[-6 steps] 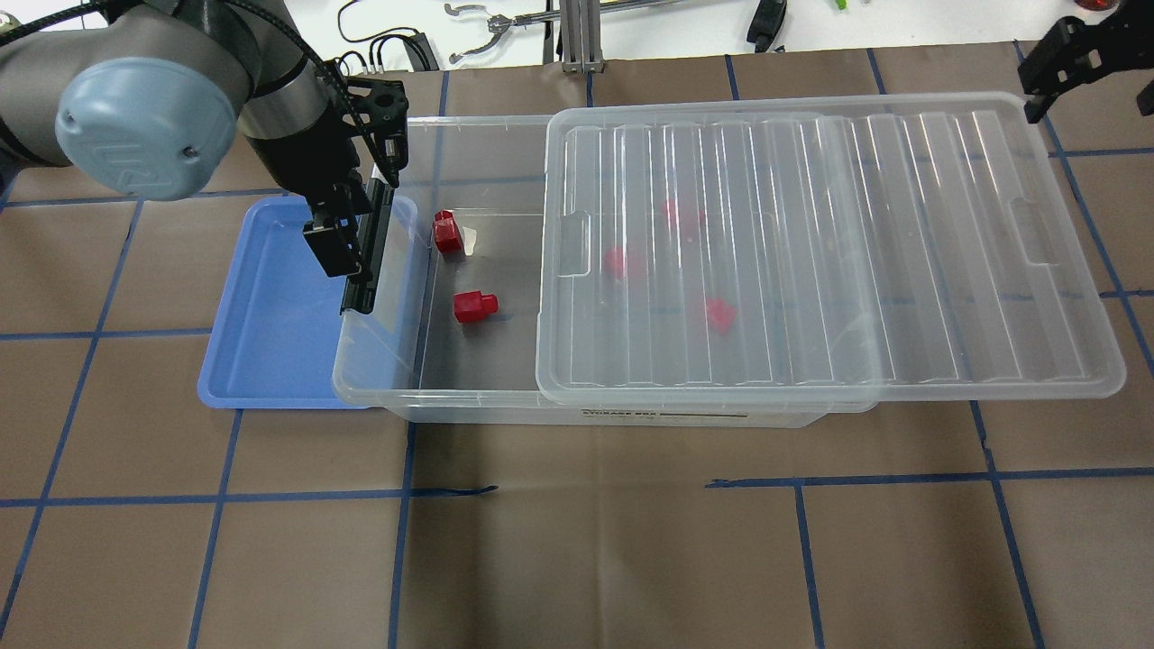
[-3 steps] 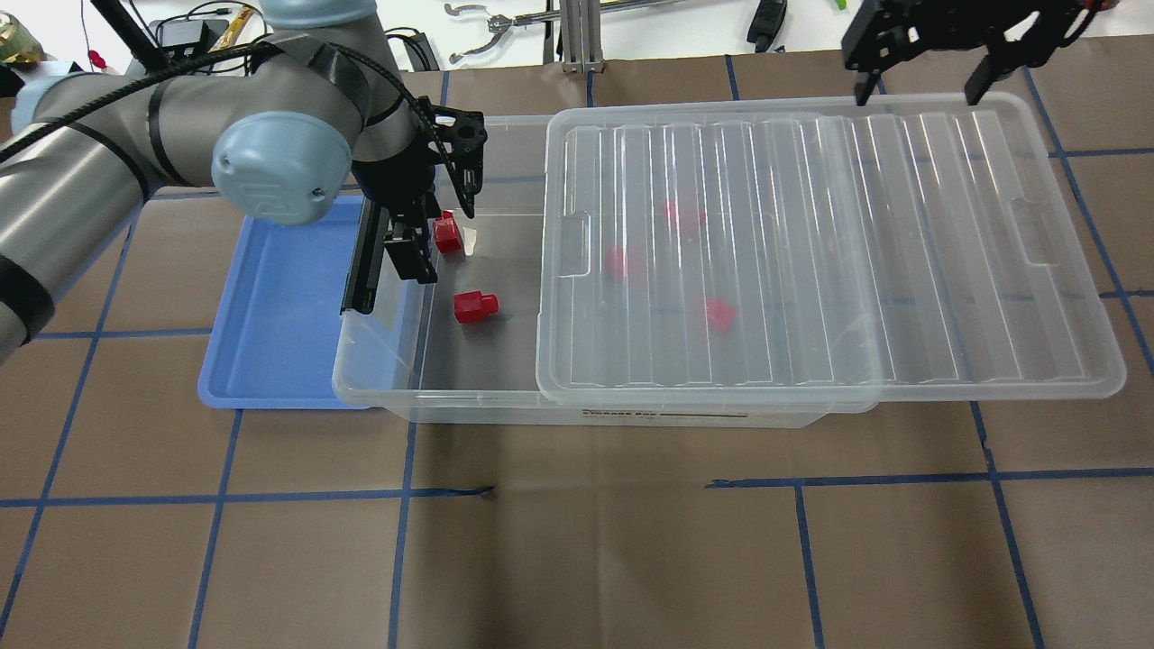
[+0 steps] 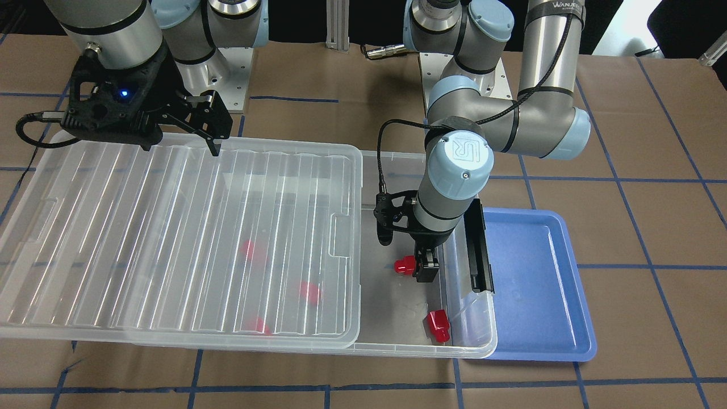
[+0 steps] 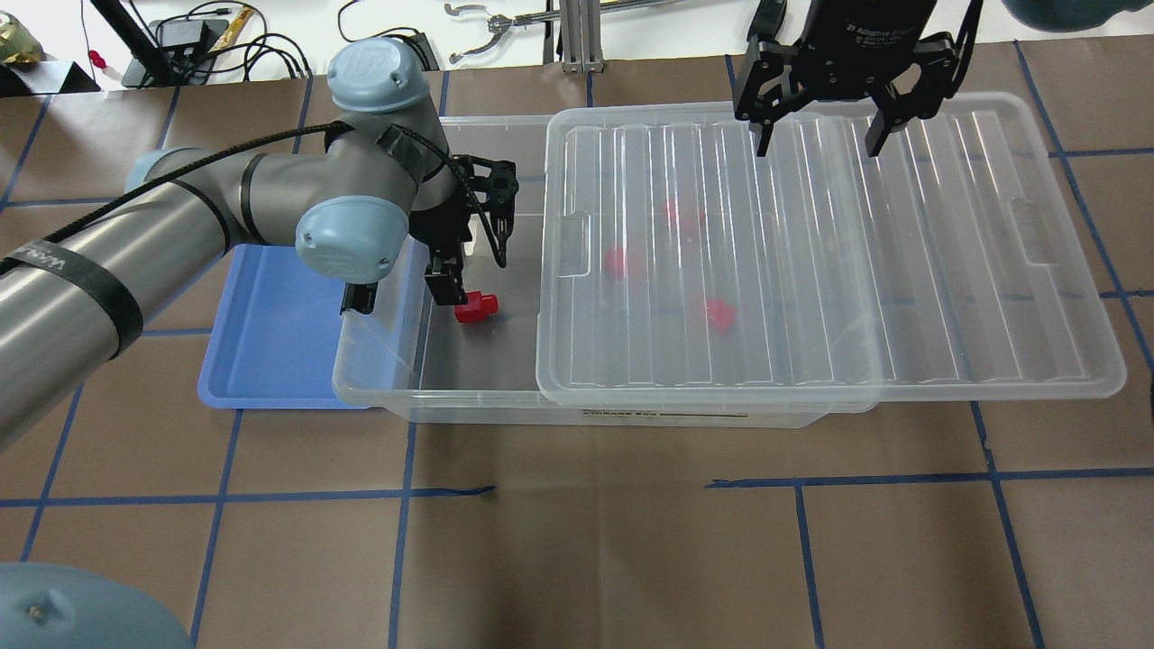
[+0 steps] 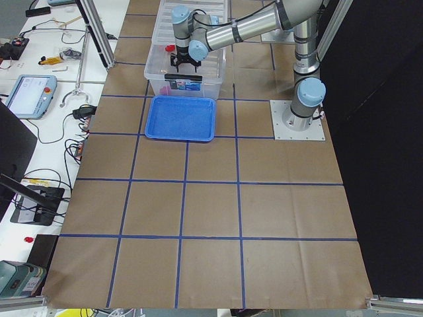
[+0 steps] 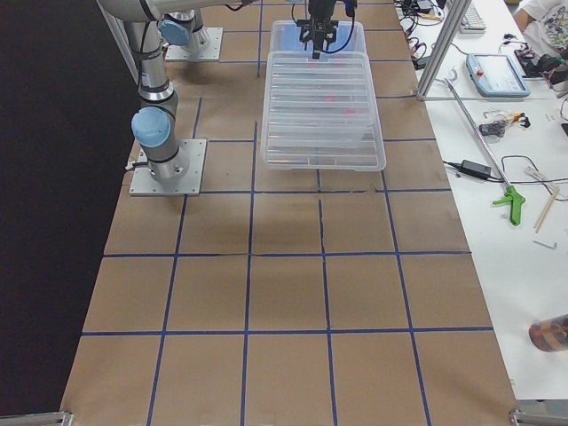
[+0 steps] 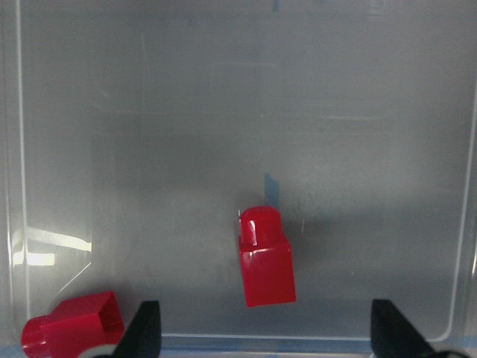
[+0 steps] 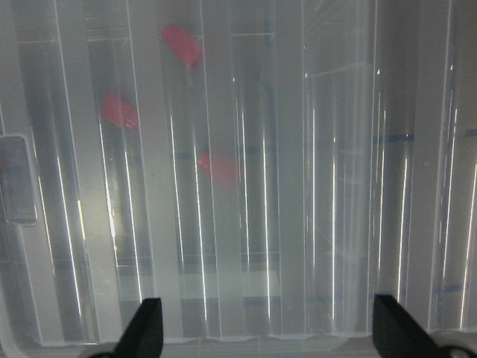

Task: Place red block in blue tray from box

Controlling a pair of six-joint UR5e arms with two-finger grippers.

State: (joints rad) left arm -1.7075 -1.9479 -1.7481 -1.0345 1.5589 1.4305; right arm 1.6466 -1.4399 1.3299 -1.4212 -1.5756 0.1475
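My left gripper will next grab the red block by its square body (image 3: 409, 265) to put it in the blue tray (image 3: 538, 283).
The clear box (image 4: 379, 389) lies mid-table, its ribbed lid (image 4: 811, 252) slid right so the left end is uncovered. Two red blocks lie there: one (image 4: 475, 307) below my left gripper (image 4: 448, 290), which is open and still high above the box floor, and one (image 3: 438, 325) by the end wall. In the left wrist view the first block (image 7: 264, 257) lies just ahead of the open fingers (image 7: 145, 328). Three more red blocks (image 4: 618, 261) show through the lid. The blue tray (image 4: 270, 342) sits empty at the box's left end. My right gripper (image 4: 819, 135) is open above the lid's far edge.
A black latch bar (image 3: 480, 250) hangs on the box's end wall next to the tray. Cables and tools (image 4: 505, 22) lie beyond the table's far edge. Blue tape lines cross the brown table (image 4: 577, 541).
My left gripper moved right from above the tray and latch bar to over the uncovered end of the box, still high above the red blocks. My right gripper swung in from the right over the lid.
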